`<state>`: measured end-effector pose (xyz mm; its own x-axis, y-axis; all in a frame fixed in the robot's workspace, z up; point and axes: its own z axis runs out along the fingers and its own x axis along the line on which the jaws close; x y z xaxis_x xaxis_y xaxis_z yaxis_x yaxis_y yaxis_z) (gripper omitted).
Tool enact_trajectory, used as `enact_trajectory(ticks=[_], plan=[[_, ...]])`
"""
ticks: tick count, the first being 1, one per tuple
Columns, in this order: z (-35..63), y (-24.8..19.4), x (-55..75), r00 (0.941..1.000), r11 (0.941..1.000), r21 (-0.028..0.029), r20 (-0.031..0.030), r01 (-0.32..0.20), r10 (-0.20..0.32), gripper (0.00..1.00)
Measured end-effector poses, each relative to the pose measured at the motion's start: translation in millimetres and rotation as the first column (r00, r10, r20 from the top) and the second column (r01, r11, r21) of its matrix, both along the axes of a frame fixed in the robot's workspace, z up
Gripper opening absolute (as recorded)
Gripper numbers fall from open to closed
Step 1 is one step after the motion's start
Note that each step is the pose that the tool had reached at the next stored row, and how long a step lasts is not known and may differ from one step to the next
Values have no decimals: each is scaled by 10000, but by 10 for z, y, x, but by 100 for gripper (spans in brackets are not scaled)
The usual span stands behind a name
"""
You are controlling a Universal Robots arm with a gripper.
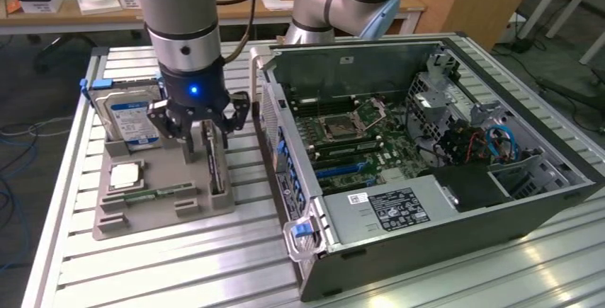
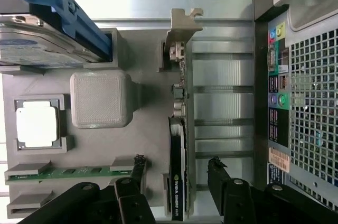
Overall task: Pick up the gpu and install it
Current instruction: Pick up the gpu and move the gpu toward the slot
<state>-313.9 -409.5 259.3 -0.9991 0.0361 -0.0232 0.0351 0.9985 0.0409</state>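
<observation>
The GPU's connectors stick out unevenly toward its silver bracket. I should next hold the GPU (image 1: 217,168) by the two flat sides of its black cover.
The gpu (image 1: 217,168) stands on edge in a slot of the grey holder (image 1: 161,212), a thin dark card with its silver bracket (image 2: 182,28) at one end. In the wrist view the gpu (image 2: 178,150) runs between my two black fingers (image 2: 138,168), one on each side and apart from it. My gripper (image 1: 204,137) hangs open just above the card, with nothing held. The open computer case (image 1: 426,152) lies in the exterior view's right, its motherboard (image 1: 359,138) exposed.
The holder also carries a blue-labelled hard drive (image 1: 132,113), a processor chip (image 1: 126,175) and a green memory stick (image 1: 156,195). The case's rear panel (image 2: 301,102) stands close beside the holder. My own arm's base (image 1: 331,3) rises behind the case.
</observation>
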Motion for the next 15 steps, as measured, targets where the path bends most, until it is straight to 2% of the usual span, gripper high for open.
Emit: enact_trajectory(ticks=[15], plan=[[-270, 0, 6, 10000, 10000, 3, 2, 44, -44, 59]])
